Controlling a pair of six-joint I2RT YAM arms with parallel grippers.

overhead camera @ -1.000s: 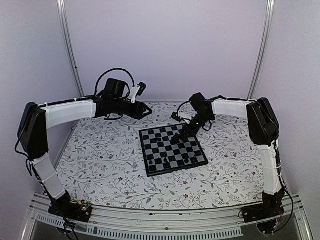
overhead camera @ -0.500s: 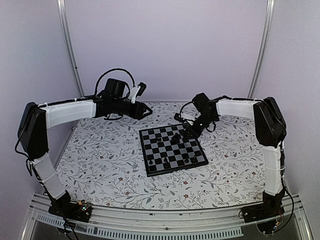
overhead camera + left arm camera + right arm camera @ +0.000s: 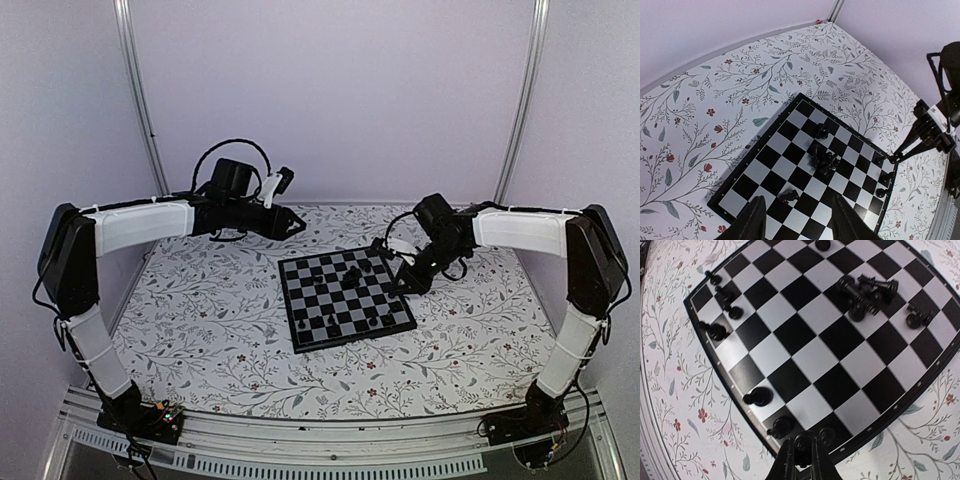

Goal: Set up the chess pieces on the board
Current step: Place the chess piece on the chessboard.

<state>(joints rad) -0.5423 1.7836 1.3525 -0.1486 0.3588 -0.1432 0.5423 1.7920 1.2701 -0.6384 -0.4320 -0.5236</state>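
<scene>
The small black chess piece [image 3: 804,456] is still in the air and not yet over the corner square of the board, so it would fall in the wrong place if I opened now. My right gripper should first lower the piece about 5 cm and bring it about 3 cm back toward my base.
The board [image 3: 312,322] lies at the table's middle, black and pale checks. Several chess pieces [image 3: 865,292] lie jumbled near its centre, and one [image 3: 788,196] lies toppled apart from them. Others stand along one edge row [image 3: 757,397]. My right gripper [image 3: 803,447] hangs over the board's right corner, shut on a small black chess piece [image 3: 804,456] held upright between its fingers. In the top view it is the right gripper [image 3: 405,281]. My left gripper [image 3: 800,222] hovers high over the board's far left side, open with nothing between its fingers.
A floral cloth [image 3: 210,310] covers the table all round the board. Pale walls and two metal posts [image 3: 140,100] close the back. The right arm's links [image 3: 932,132] stand at the board's far corner in the left wrist view.
The right arm has swung rightward from over the board's far side to its right corner, its fingers shut on a piece it carries. The left arm has stayed put.
</scene>
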